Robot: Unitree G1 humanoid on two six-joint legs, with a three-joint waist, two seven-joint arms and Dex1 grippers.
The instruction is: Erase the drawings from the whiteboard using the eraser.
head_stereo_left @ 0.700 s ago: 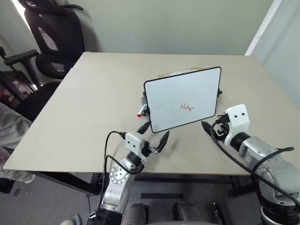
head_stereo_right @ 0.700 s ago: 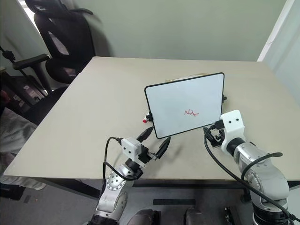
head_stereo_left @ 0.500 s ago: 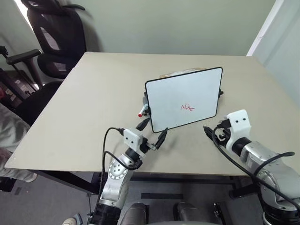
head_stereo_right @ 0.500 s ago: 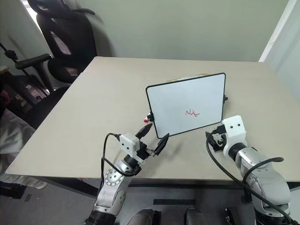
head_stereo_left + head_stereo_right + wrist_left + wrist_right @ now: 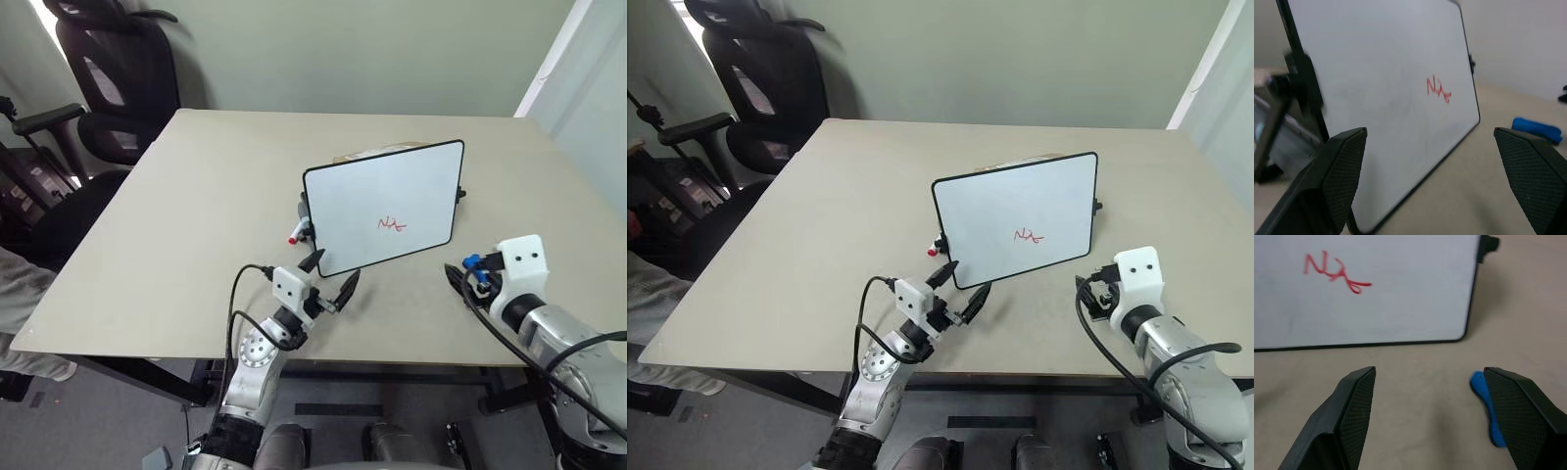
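Note:
The blue eraser has straight sides at its slim middle [image 5: 1488,406] and bulges into rounded ends, so my right gripper will grab it by the middle next.
The whiteboard [image 5: 384,208] stands tilted back on the table, its white face toward me. The drawings [image 5: 392,224] are a small red scribble right of the board's middle, also clear in the right wrist view as drawings [image 5: 1334,270]. The blue eraser [image 5: 471,261] lies on the table off the board's lower right corner. My right gripper [image 5: 466,276] is open just in front of it. In the right wrist view the eraser [image 5: 1485,401] lies against one finger, partly hidden by it. My left gripper [image 5: 331,274] is open at the board's lower left corner, holding nothing.
A red-tipped marker pen [image 5: 292,238] lies by the board's left edge, next to its stand. A black office chair [image 5: 108,78] stands beyond the table's far left corner. The beige table [image 5: 196,215] has bare room to the left and behind the board.
My right arm has drawn back to the right, away from the board, and the blue eraser now shows by its fingers. The left gripper has shifted slightly to the right.

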